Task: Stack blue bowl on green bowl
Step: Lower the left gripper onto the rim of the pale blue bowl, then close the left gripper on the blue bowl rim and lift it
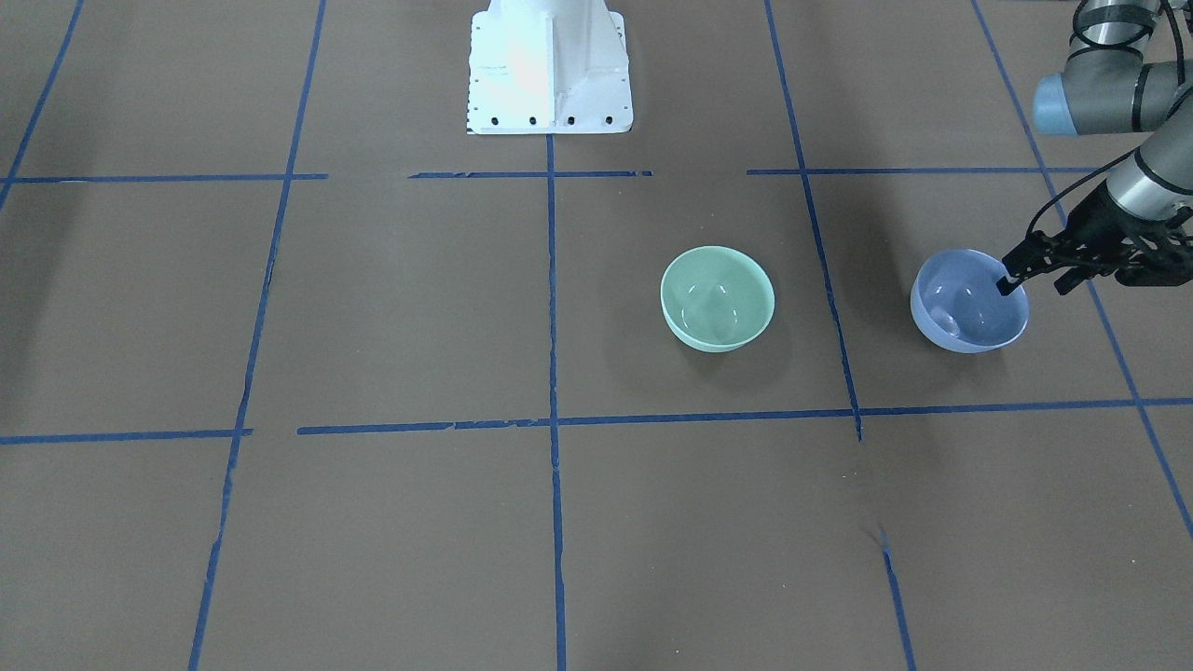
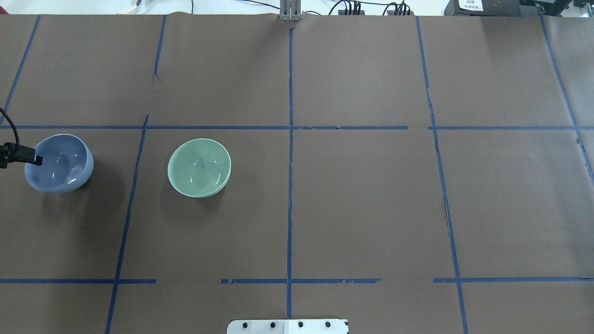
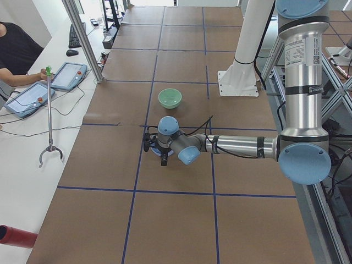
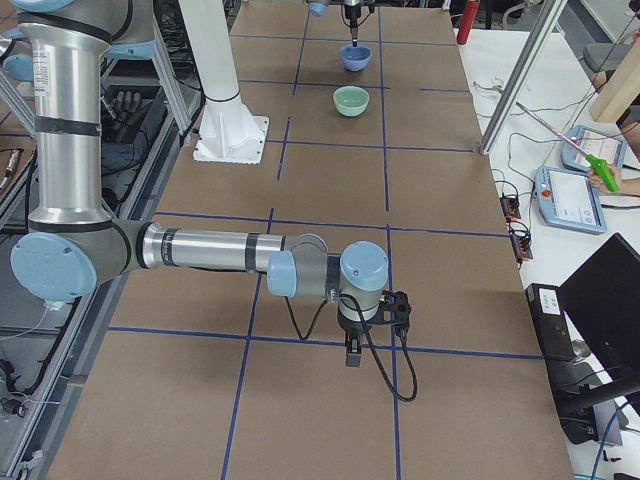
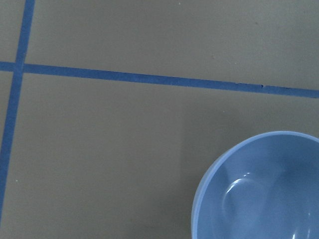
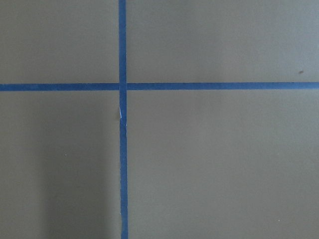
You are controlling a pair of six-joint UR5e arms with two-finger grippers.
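I need to grab the blue bowl by its rim (image 1: 1024, 298) next with my left gripper, so the blue bowl's base stays free to sit in the green bowl (image 1: 718, 298).
The blue bowl (image 1: 965, 312) stands upright on the brown table on my left side; it also shows in the overhead view (image 2: 60, 164) and at the lower right of the left wrist view (image 5: 264, 194). The green bowl (image 1: 718, 298) stands upright and empty a short way beside it, toward the table's middle (image 2: 199, 168). My left gripper (image 1: 1035, 284) is open and points down over the blue bowl's outer rim. One finger (image 1: 1009, 280) is inside the bowl, the other outside. My right gripper (image 4: 352, 350) hangs open over bare table far from both bowls.
The white robot base (image 1: 550, 70) stands at the table's edge on the robot's side. Blue tape lines divide the brown table (image 2: 362, 199). An operator with tablets and a grabber tool sits at a white desk along the side of the table across from the robot base.
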